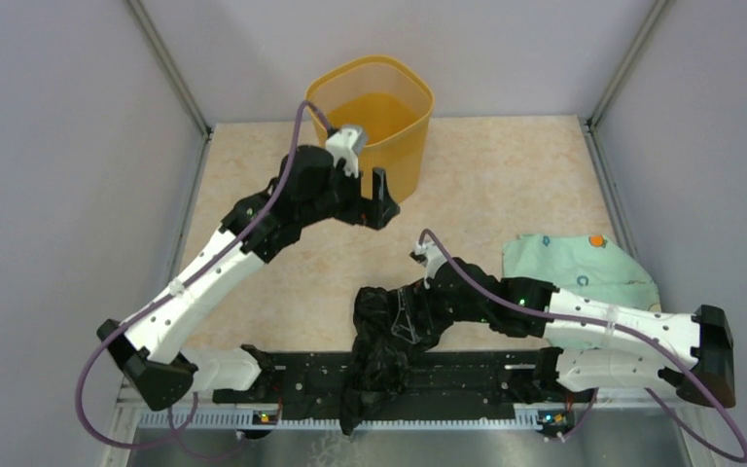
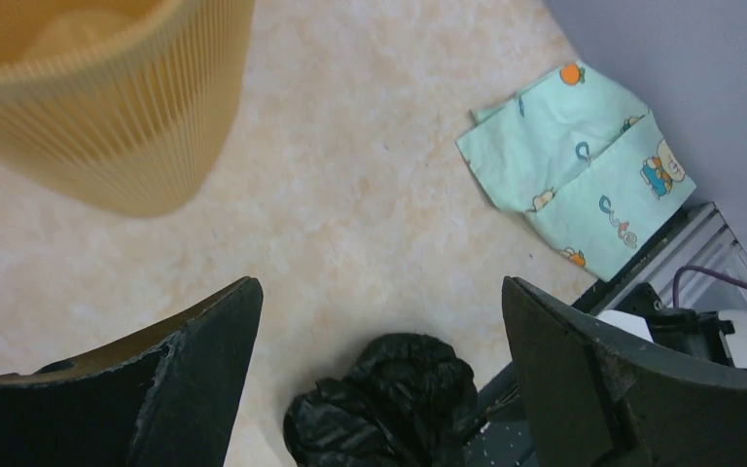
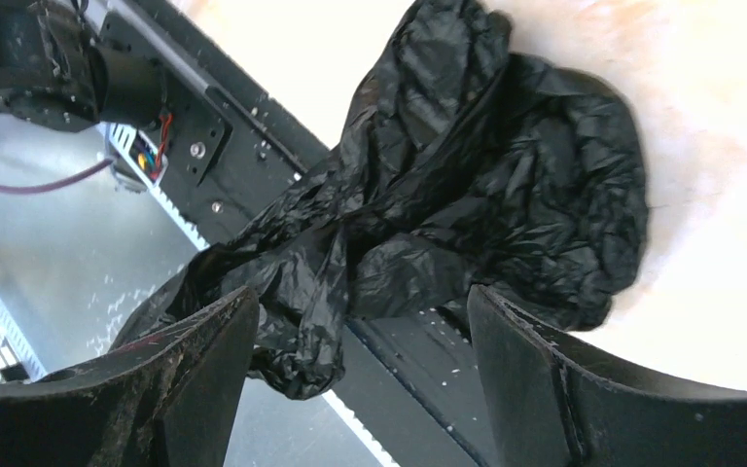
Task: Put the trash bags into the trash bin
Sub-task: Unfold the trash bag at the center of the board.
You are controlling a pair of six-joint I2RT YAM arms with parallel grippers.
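My right gripper, in line above the bag's fold, must lower before closing.
The mustard-yellow trash bin (image 1: pixel 374 117) stands upright at the back middle; it also shows in the left wrist view (image 2: pixel 107 107). A crinkled black trash bag (image 1: pixel 379 345) lies at the near middle, draped over the black base rail. It also shows in the left wrist view (image 2: pixel 389 404) and the right wrist view (image 3: pixel 486 175). My left gripper (image 1: pixel 376 202) is open and empty, just in front of the bin; its jaws (image 2: pixel 379 287) stand wide apart. My right gripper (image 1: pixel 394 316) is open right at the bag; a hanging fold lies between its jaws (image 3: pixel 362 297).
A pale green patterned cloth (image 1: pixel 574 272) lies at the right, also seen in the left wrist view (image 2: pixel 584 175). The black base rail (image 1: pixel 486 375) runs along the near edge, with a metal ledge (image 3: pixel 49 243) below it. Grey walls enclose the table.
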